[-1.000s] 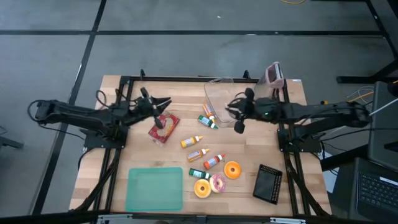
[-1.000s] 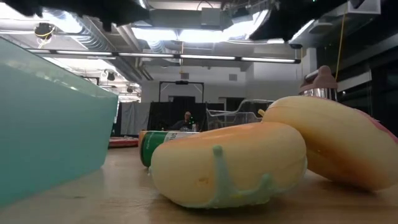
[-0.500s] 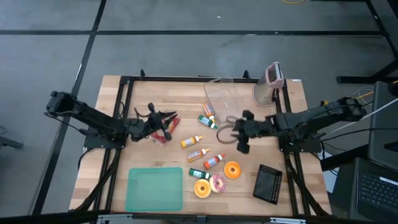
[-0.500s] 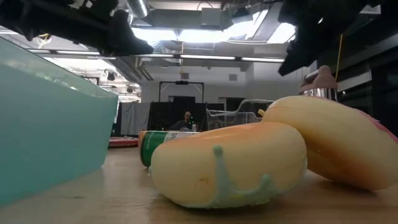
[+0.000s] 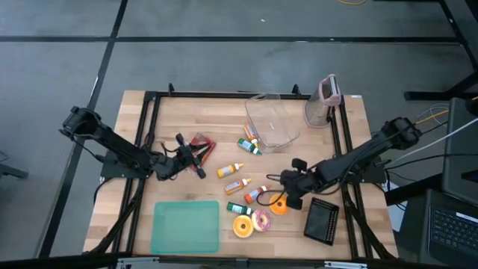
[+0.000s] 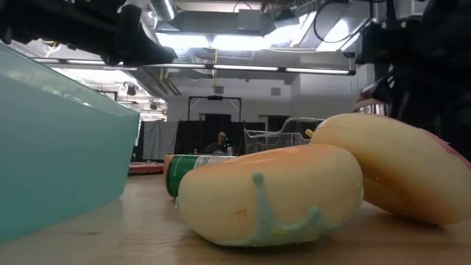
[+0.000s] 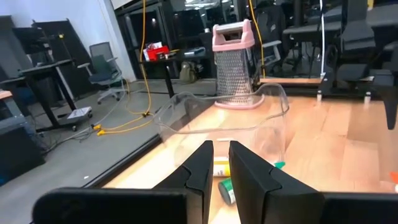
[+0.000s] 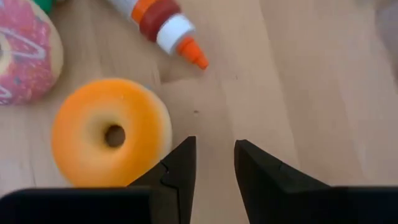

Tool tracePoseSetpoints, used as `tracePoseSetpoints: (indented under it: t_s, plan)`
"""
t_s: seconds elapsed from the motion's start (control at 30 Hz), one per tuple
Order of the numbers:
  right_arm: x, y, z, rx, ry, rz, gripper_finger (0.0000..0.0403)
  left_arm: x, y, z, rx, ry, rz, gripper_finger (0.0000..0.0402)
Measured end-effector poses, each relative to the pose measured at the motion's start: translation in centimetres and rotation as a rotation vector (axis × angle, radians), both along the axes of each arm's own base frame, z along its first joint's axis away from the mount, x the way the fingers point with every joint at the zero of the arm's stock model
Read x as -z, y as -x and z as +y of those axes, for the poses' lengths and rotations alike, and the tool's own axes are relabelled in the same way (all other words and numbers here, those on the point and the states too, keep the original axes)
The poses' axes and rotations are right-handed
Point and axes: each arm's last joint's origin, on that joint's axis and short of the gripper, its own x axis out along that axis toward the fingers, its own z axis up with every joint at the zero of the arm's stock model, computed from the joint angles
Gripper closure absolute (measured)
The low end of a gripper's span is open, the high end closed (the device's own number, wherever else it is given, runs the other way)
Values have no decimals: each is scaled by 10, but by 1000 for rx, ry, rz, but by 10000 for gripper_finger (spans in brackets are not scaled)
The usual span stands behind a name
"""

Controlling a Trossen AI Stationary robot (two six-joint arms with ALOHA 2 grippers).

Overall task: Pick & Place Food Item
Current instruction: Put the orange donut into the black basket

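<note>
I next need my right gripper to grip the orange donut (image 5: 278, 203) by its ring and place it on the black tray.
My right gripper (image 5: 284, 187) is open, low over the table and pointing down. In the right wrist view (image 8: 215, 155) its fingertips stand over bare wood, just beside an orange donut (image 8: 109, 134) (image 5: 278, 203). A red-capped sauce bottle (image 8: 158, 15) lies beyond. My left gripper (image 5: 194, 157) is high over the red snack bag (image 5: 202, 141) and hides part of it. In the left wrist view (image 7: 221, 158) its fingers stand a narrow gap apart with nothing between them. My left gripper is well above the red bag and does not touch it. My right gripper has one finger (image 8: 180, 165) at the orange donut's rim (image 8: 163, 140). I cannot tell whether they touch.
Several small sauce bottles (image 5: 237, 184) lie mid-table. A pink donut (image 5: 261, 219) and a yellow one (image 5: 243, 225) sit by the teal tray (image 5: 185, 226). A clear container (image 5: 270, 123) and a grater (image 5: 328, 93) stand at the back, and a black tray (image 5: 323, 220) lies near right.
My right gripper has gone from beside the clear container toward the table's near edge and down, ending next to the orange donut. My left gripper has come down and a little toward the near edge over the red bag, which now shows less.
</note>
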Motion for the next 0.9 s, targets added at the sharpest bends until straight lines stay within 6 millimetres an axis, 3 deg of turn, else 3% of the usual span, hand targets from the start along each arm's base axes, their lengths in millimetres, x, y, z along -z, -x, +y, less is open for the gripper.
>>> tracePoseSetpoints:
  t_s: [0.5,0.9]
  plan:
    - [0,-14,15,-13,-184,-98,271,0,-1,-2,42,18,-10,352]
    - [26,-15,23,-3,-148,-1,263,2,-1,-2,48,20,1,350]
